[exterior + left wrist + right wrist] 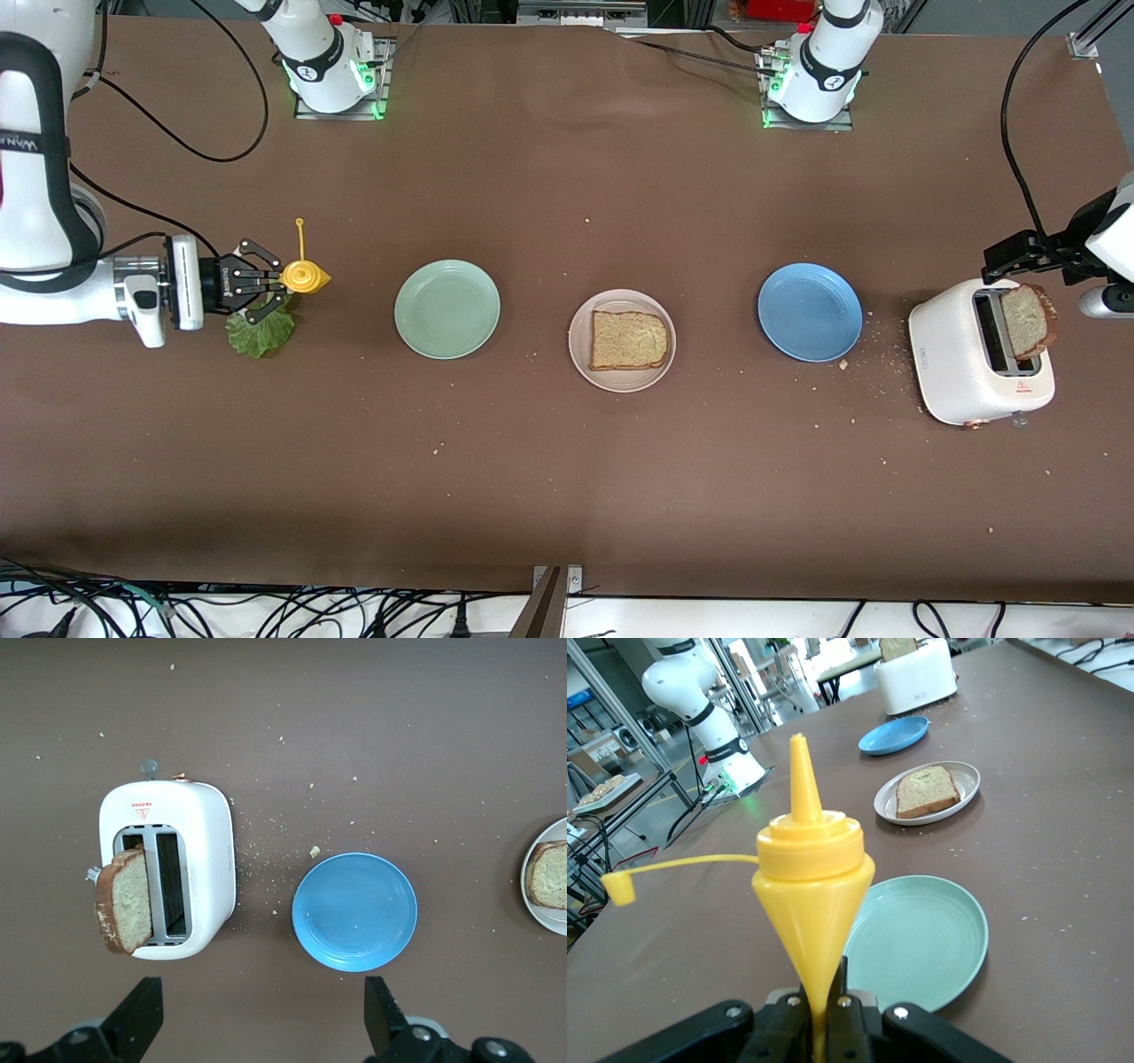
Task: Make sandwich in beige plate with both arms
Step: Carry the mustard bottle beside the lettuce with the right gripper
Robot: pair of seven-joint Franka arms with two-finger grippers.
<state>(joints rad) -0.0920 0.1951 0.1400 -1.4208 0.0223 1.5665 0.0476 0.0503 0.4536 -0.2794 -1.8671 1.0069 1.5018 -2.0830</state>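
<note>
The yellow squeeze bottle (306,277) (811,877) tilts above the table, so it is too early to open. My right gripper brings the bottle upright down first, then opens.
The beige plate (580,354) sits mid-table with one slice of brown toast (628,339) lying flat on it. A second slice (1029,321) stands up out of the white toaster (961,372) at the left arm's end. My left gripper (261,1019) hangs open and empty over bare table beside the toaster (204,859) and its slice (124,904). My right gripper (266,285) is shut on a yellow squeeze bottle (811,877), cap off and dangling, well above the green lettuce leaf (260,330) lying on the table.
A mint-green plate (447,309) lies between the lettuce and the beige plate. A blue plate (810,312) lies between the beige plate and the toaster. Both are empty. Crumbs are scattered round the toaster.
</note>
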